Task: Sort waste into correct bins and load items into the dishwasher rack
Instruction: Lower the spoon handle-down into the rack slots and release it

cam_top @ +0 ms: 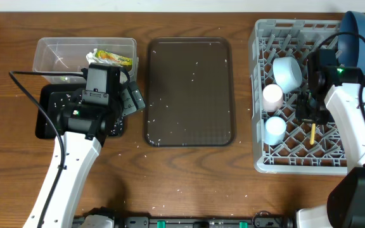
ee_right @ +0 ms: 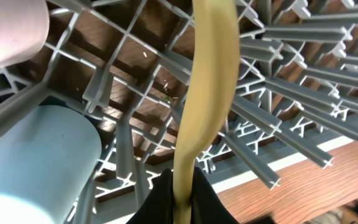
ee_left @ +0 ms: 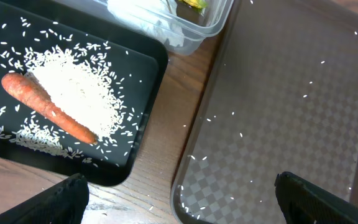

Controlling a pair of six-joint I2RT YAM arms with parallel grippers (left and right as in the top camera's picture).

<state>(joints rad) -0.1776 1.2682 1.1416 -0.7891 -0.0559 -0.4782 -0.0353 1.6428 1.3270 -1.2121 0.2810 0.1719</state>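
Observation:
Open rows between pegs lie below the pale yellow spoon, so it would land in the rack [cam_top: 256, 95]. It is time for my right gripper to open now.
My right gripper [cam_top: 310, 115] [ee_right: 180, 186] is shut on the handle of the pale yellow spoon [ee_right: 209, 81] [cam_top: 312, 133], which hangs among the pegs of the grey dishwasher rack [cam_top: 256, 95]. In the rack stand the dark-blue bowl [cam_top: 360, 35], the white bowl [cam_top: 288, 73], the pink cup [cam_top: 272, 96] and the light-blue cup [cam_top: 275, 128]. My left gripper [cam_top: 129, 101] [ee_left: 179, 205] is open and empty, above the gap between the black tray [ee_left: 148, 68] and the brown tray. The carrot piece [ee_left: 48, 109] and the rice [ee_left: 82, 87] lie in the black tray. The clear tub [cam_top: 49, 54] holds the wrapper [cam_top: 113, 58] and the tissue [ee_left: 160, 28].
The dark brown serving tray [cam_top: 189, 92] lies mid-table with a few rice grains scattered on it. Stray grains also dot the wood around it. The left arm's body covers much of the black tray in the overhead view.

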